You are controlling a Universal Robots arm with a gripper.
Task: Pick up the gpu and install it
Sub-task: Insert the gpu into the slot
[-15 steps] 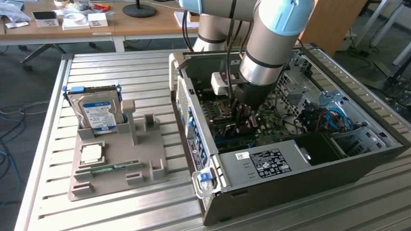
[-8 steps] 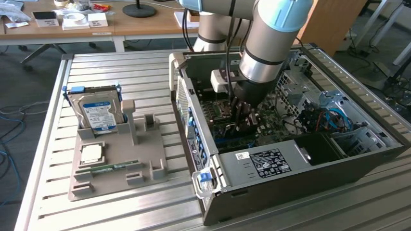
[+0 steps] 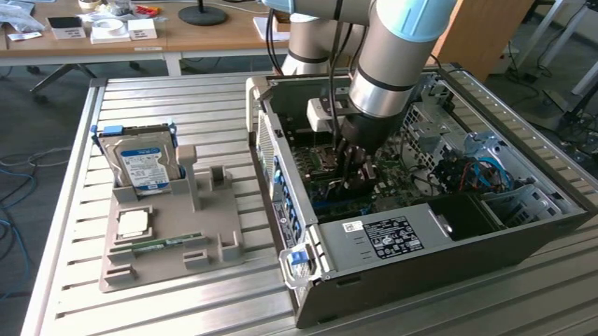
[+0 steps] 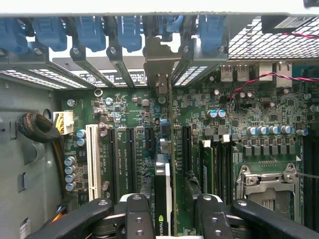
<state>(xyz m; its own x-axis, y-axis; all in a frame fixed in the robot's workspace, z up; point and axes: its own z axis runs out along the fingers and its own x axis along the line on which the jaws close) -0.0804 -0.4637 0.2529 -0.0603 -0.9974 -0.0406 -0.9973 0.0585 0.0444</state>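
Observation:
My gripper grabs the GPU by its upper edge away from the bracket next, since blue latches and the case's back crowd the bracket end.
The gpu (image 4: 163,199) stands on edge inside the open PC case (image 3: 280,168), seen from above as a dark strip with a thin green board edge. Its pale metal bracket (image 4: 158,62) sits at the rear slot openings, and the card runs in line with a motherboard expansion slot. My gripper (image 4: 170,186) straddles the card's near end and stands open. One black pad (image 4: 148,181) rests against the card's dark face, while the other pad (image 4: 193,183) stays a little clear of the board edge. In the exterior view my gripper (image 3: 355,164) reaches down into the case over the motherboard.
Blue slot latches (image 4: 89,32) line the case rear. RAM sticks (image 4: 207,164) and the CPU socket (image 4: 266,181) lie beside the card, and a white slot (image 4: 92,159) on its other side. A grey holder (image 3: 159,238) with a hard drive (image 3: 145,164) stands at the exterior view's left.

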